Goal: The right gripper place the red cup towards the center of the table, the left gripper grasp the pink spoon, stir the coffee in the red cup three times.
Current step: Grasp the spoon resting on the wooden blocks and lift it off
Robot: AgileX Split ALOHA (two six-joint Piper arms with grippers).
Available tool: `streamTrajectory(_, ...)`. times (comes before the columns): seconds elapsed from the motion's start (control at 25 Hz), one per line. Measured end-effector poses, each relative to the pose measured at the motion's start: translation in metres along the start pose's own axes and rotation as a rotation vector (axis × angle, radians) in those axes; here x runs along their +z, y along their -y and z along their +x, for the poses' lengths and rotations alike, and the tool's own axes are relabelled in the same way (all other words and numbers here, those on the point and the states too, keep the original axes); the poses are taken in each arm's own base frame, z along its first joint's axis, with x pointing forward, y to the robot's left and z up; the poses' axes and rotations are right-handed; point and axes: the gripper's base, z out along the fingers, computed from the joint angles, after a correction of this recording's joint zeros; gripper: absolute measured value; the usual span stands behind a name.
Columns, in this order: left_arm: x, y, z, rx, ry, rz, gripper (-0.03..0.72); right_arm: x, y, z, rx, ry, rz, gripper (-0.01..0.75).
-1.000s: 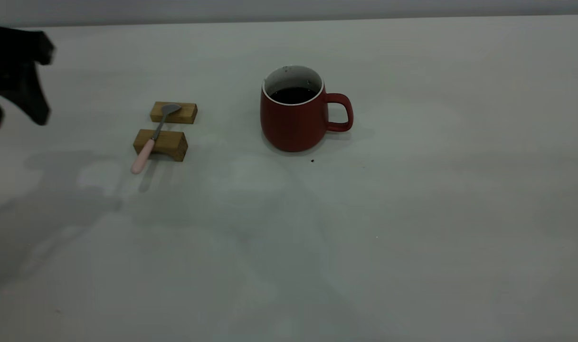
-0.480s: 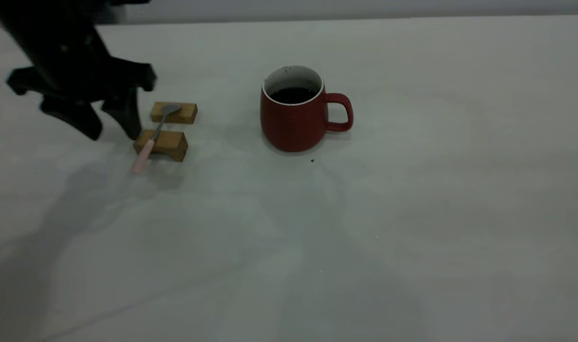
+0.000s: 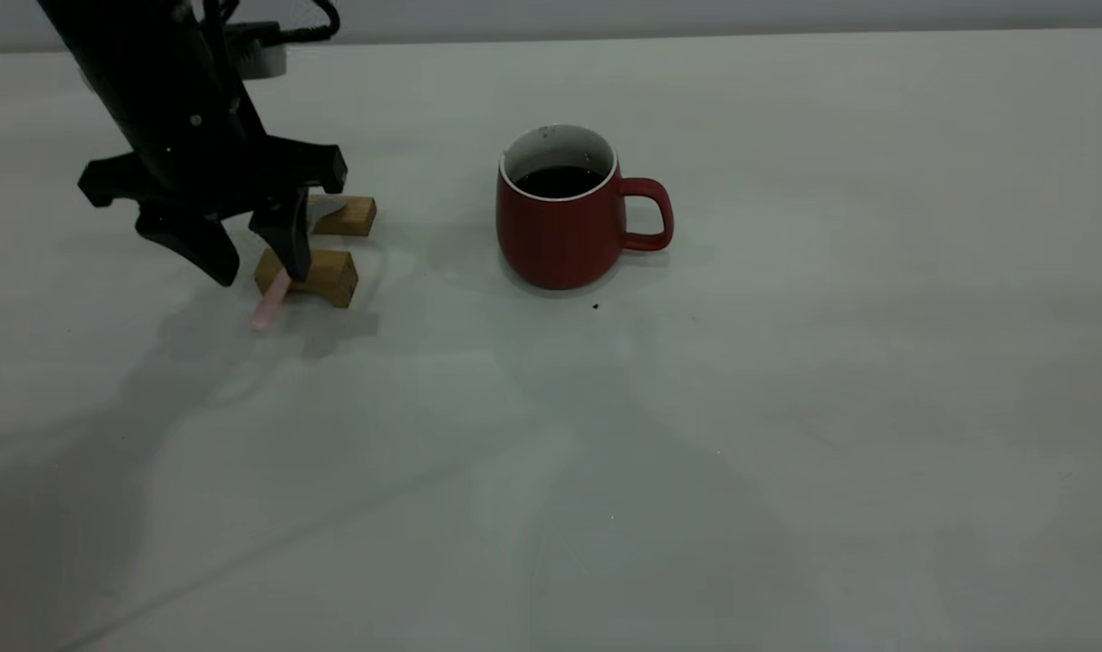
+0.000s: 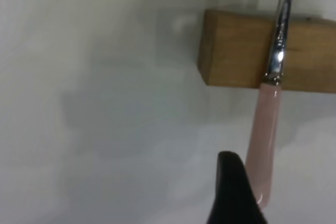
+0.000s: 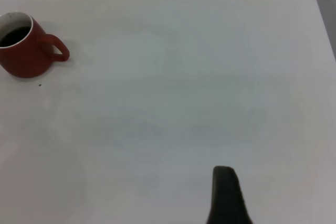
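Observation:
My left gripper should take the spoon by its pink handle [image 3: 271,303] to stir the coffee in the red cup [image 3: 560,237].
The red cup [image 3: 560,237] stands upright near the middle of the table [image 3: 786,407], handle to the right, with dark coffee [image 3: 560,181] inside. The pink spoon [image 3: 269,306] lies across two wooden blocks, its pink handle sticking out past the near block [image 3: 326,277]. My left gripper [image 3: 254,268] hangs open just above that handle, one finger on each side. In the left wrist view one black finger [image 4: 231,190] sits right beside the spoon [image 4: 265,145]. The right wrist view shows the cup [image 5: 23,56] far off and a lone finger [image 5: 226,195], nothing held.
The far wooden block [image 3: 349,215] is partly hidden behind the left arm. A dark speck lies in front of the cup. The right arm is outside the exterior view.
The left arm has swung in from the left edge and come down over the spoon's handle. Cup, spoon and blocks have not moved.

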Motion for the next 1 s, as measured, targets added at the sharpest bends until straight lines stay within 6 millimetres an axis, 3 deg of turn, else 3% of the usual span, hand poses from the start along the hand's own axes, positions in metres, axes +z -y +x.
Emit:
streamTrajectory(0.2,0.002,-0.001,0.001,0.013,-0.022,-0.013,0.541,0.000,0.000,0.000,0.000,0.000,0.000,0.555)
streamTrajectory(0.64,0.035,-0.002,0.001,0.005,-0.055,-0.023,0.532,0.000,0.000,0.000,0.000,0.000,0.000,0.555)
streamTrajectory(1.0,0.037,-0.002,-0.002,-0.018,-0.041,-0.020,0.376,0.000,0.000,0.000,0.000,0.000,0.000,0.555)
